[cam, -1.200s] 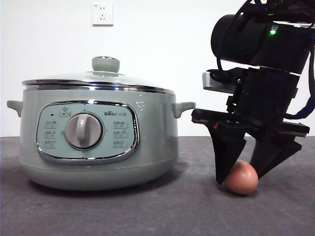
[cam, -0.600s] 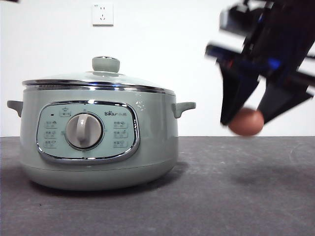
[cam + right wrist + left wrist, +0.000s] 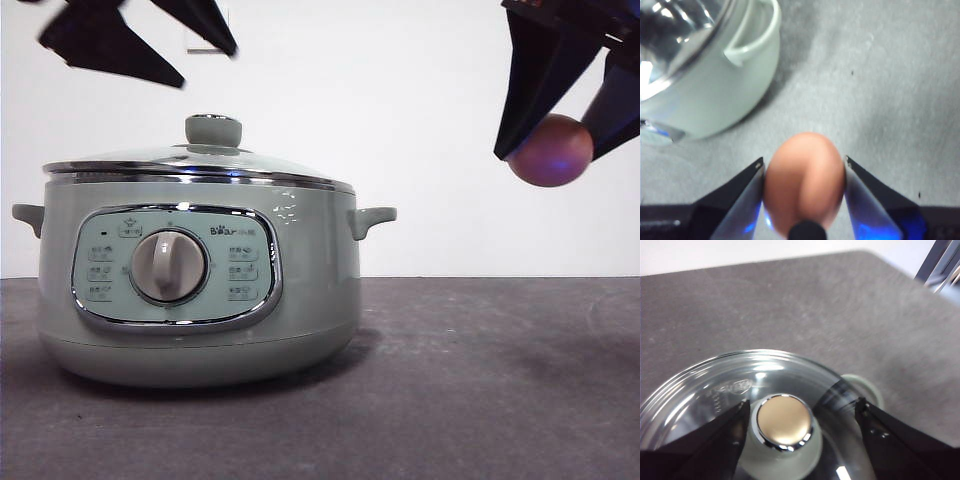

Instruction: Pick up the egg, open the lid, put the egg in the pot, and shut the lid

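My left gripper grips the lid by its round knob next, to open the pot for the egg (image 3: 550, 150).
High at the right of the front view, my right gripper (image 3: 562, 140) is shut on the brown egg (image 3: 550, 150), held in the air well above the table; the right wrist view shows the egg (image 3: 805, 187) pinched between both jaws. The sage-green pot (image 3: 200, 285) stands at the left with its glass lid (image 3: 200, 165) resting shut on it. My left gripper (image 3: 160, 40) hangs open above the lid's knob (image 3: 213, 130). In the left wrist view the jaws straddle the knob (image 3: 784, 422) without touching it.
Dark grey tabletop (image 3: 480, 380) stretches bare to the right of the pot. The pot's side handle (image 3: 752, 32) sits below and beside the held egg. A wall socket (image 3: 205, 35) is on the white wall behind.
The right gripper has lifted the egg from the table to high on the right. The left gripper has come down into view above the lid's knob.
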{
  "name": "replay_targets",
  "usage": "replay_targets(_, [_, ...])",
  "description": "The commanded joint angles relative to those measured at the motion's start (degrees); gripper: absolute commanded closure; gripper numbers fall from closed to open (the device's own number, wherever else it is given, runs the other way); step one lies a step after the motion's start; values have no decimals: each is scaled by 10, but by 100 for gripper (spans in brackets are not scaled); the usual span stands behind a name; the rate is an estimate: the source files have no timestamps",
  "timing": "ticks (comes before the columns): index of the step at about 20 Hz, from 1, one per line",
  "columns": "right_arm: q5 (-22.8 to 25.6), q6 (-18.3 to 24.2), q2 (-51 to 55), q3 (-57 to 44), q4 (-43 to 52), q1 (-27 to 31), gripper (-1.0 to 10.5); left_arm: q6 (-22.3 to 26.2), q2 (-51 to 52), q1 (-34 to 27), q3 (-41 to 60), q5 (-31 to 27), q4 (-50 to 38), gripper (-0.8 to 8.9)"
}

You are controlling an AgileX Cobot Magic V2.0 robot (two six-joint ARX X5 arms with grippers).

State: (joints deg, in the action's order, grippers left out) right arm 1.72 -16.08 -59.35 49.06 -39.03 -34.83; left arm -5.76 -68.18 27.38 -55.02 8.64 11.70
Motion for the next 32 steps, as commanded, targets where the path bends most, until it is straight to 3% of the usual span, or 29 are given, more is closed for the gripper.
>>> replay_targets(1, [3,-6,-1,0,-2,-1,958,44,-37,14,-7,-29,-13,459])
replay_targets(9, [3,-10,-1,0,0,-1,958,50,-89,22,-7,-42,-34,477])
replay_targets(12, [4,-10,-1,0,0,-1,958,66,-89,22,-7,-41,-35,823])
replay_targets(20, [-5,-15,0,10,42,-1,959,74,-70,22,-26,-50,-35,822])
replay_targets(26, [-89,-14,-12,63,104,-4,959,74,24,22,-72,-77,1,822])
replay_targets(29, [-94,2,-56,121,101,-16,959,75,96,22,-94,-120,49,822])
replay_targets(32, [-138,23,-131,193,98,-33,959,75,170,22,-109,-170,97,822])
